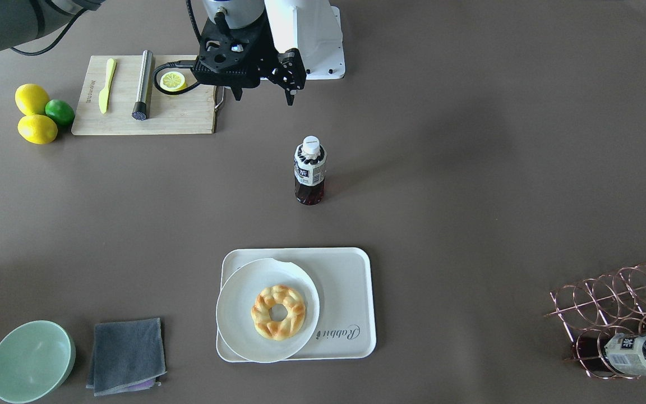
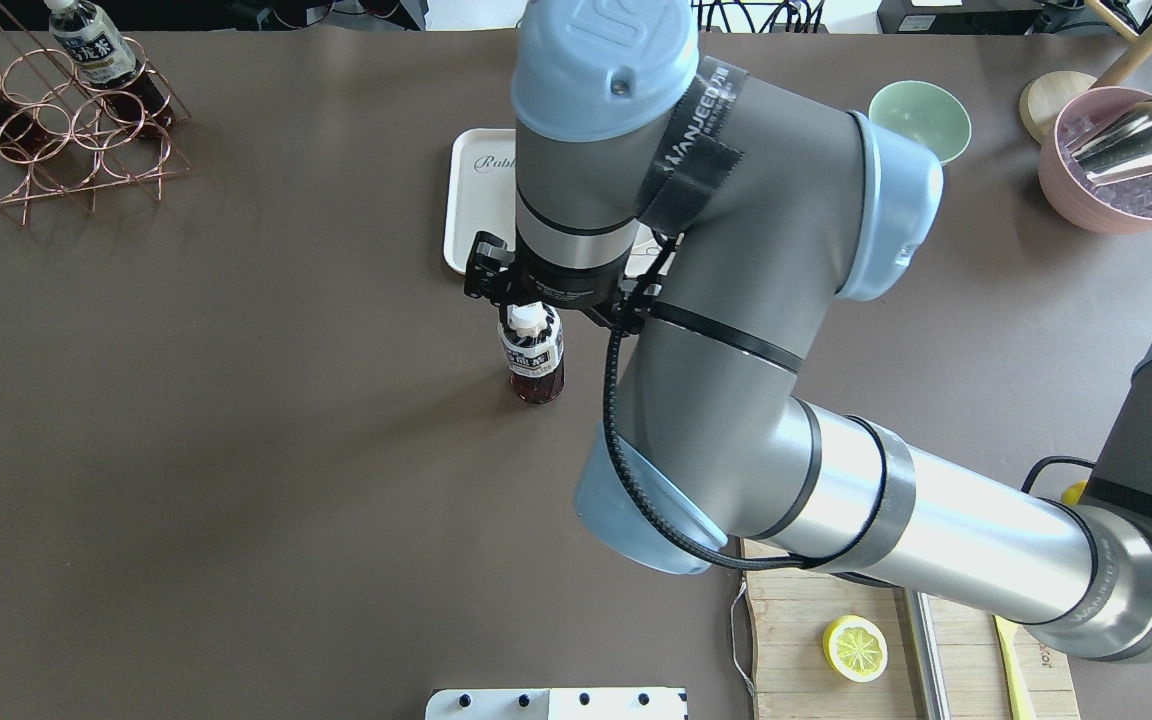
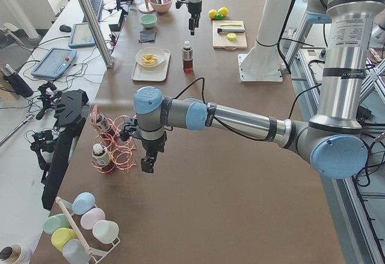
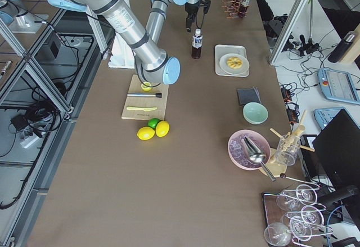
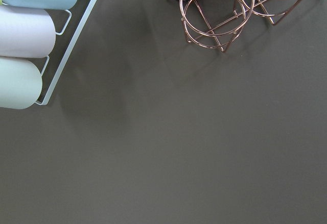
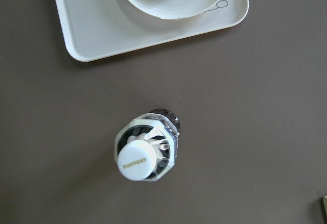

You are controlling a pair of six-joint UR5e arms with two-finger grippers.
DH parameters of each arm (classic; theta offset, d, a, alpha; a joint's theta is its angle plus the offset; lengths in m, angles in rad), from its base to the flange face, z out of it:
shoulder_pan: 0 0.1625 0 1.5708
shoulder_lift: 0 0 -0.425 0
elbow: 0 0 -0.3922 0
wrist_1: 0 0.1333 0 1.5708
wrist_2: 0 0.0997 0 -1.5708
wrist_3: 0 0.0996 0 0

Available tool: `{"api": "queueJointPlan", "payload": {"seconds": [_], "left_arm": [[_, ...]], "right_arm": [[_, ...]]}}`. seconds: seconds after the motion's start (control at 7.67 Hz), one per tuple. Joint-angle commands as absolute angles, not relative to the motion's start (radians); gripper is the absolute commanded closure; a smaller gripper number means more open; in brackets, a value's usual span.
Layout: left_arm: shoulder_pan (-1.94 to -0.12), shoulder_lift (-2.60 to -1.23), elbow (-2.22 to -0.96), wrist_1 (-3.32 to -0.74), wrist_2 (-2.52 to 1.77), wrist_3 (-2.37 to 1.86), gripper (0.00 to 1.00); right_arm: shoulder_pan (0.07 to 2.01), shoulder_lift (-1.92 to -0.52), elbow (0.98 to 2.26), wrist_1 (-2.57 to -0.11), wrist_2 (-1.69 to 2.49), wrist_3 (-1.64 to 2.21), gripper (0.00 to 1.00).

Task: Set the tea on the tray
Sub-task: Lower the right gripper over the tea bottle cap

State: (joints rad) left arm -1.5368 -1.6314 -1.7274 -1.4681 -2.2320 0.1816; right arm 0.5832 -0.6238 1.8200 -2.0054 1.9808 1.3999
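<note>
My right gripper is going to grab the bottle by its white cap [image 1: 310, 144] next, so that it can place the tea on the tray [image 1: 345, 280].
The tea [image 1: 310, 168] is a small bottle of dark liquid with a white cap. It stands upright on the brown table, apart from the tray, and also shows in the overhead view [image 2: 534, 355] and the right wrist view [image 6: 145, 152]. The cream tray [image 1: 345, 280] lies beyond it, and a white plate [image 1: 239, 314] with a ring pastry covers its one half. My right gripper [image 1: 263, 98] is open and empty, hanging above the bottle without touching it. My left gripper [image 3: 147, 163] hangs near the copper rack; it is open.
A copper wire rack [image 1: 620, 303] holds similar bottles [image 1: 637, 353]. A wooden cutting board [image 1: 177, 112] carries a yellow knife, a metal muddler and a lemon slice. Lemons and a lime [image 1: 37, 112], a green bowl [image 1: 31, 362] and a grey cloth [image 1: 127, 356] lie on the table.
</note>
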Motion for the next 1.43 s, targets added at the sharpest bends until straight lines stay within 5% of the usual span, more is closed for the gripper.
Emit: {"api": "queueJointPlan", "payload": {"seconds": [0.0, 1.17, 1.3], "left_arm": [[-1.545, -1.640, -1.700, -1.466, -2.230, 0.193, 0.03], [-1.549, -1.649, -1.683, -1.471, -2.230, 0.190, 0.03], [-1.549, -1.649, -1.681, -1.470, -2.230, 0.190, 0.03]], "right_arm": [[0.592, -0.426, 1.592, -2.075, 1.976, 1.304, 0.00], [0.571, -0.538, 1.571, -1.902, 1.948, 1.190, 0.01], [0.565, -0.537, 1.569, -1.902, 1.947, 1.192, 0.07]]}}
